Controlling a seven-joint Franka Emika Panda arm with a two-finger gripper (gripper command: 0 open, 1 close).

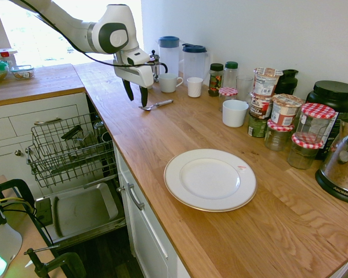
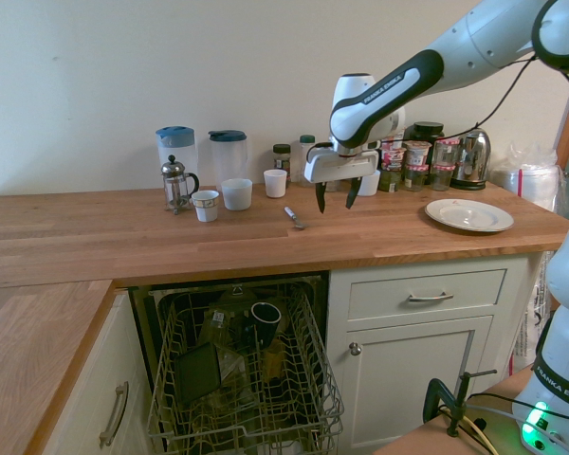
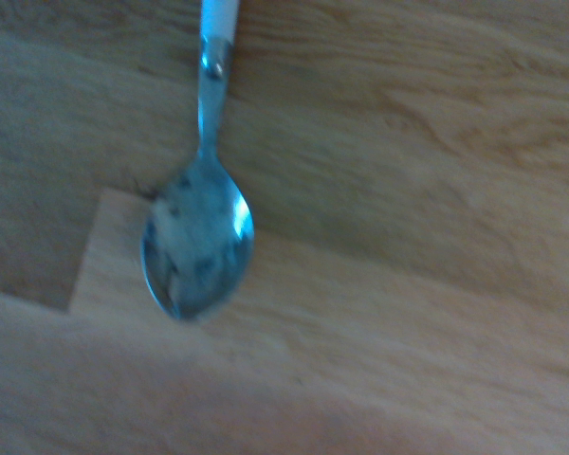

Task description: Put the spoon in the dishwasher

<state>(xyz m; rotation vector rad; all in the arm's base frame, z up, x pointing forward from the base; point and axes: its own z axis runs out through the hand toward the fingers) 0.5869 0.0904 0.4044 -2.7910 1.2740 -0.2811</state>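
My gripper grabs the spoon by its white handle (image 2: pixel 289 212) next, where two straight sides face each other, since the spoon's bowl (image 2: pixel 300 226) is round and sloping.
The small silver spoon (image 1: pixel 156 105) (image 2: pixel 294 218) lies flat on the wooden counter (image 1: pixel 220 231) near the mugs. The wrist view shows its oval bowl (image 3: pixel 197 237) from close above, blurred. My gripper (image 1: pixel 136 96) (image 2: pixel 332 201) hangs open above the counter, fingers pointing down, near the spoon's bowl end and holding nothing. The dishwasher (image 1: pixel 75 168) (image 2: pixel 242 379) stands open below the counter's edge, its grey wire rack (image 1: pixel 66 147) pulled out with a few dark items in it.
A white plate (image 1: pixel 210 179) lies mid-counter. Two mugs (image 1: pixel 169 83), a small cup, a French press and two jugs (image 1: pixel 169 54) stand behind the spoon. Jars, tubs and a kettle (image 1: pixel 342 165) line the wall. White drawers (image 2: pixel 427 296) flank the dishwasher.
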